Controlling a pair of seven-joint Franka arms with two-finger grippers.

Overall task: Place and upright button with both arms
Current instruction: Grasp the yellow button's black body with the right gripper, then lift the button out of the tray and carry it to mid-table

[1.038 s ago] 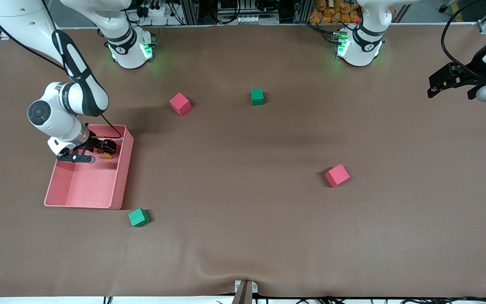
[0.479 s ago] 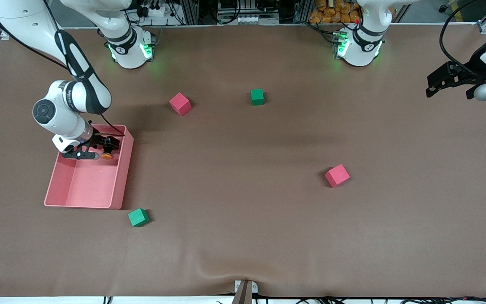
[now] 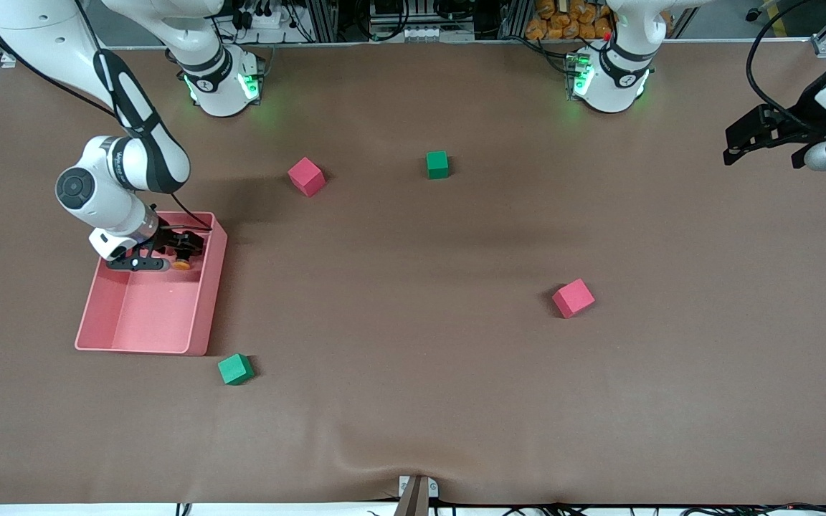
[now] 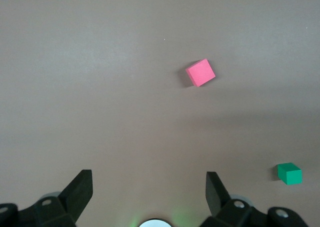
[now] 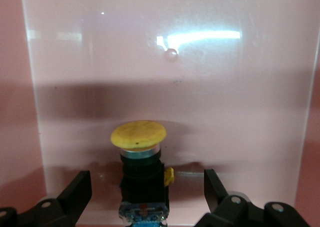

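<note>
I should close my right gripper on the button now, because my fingers are on both sides of the button's black body in the right wrist view.
The button, an orange cap on a black body, is in the pink bin, near the bin's end farther from the front camera. My right gripper reaches down into the bin. In the right wrist view the button sits between the open fingers of the right gripper, which stand apart from its black body on both sides. My left gripper waits raised over the table's edge at the left arm's end, open and empty.
A pink cube and a green cube lie toward the bases. Another pink cube lies mid-table toward the left arm's end. A green cube lies just nearer the front camera than the bin. The left wrist view shows a pink cube and a green cube.
My right arm and gripper shifted slightly away from the front camera inside the bin, then held still. The button has not moved. The left gripper barely moved.
</note>
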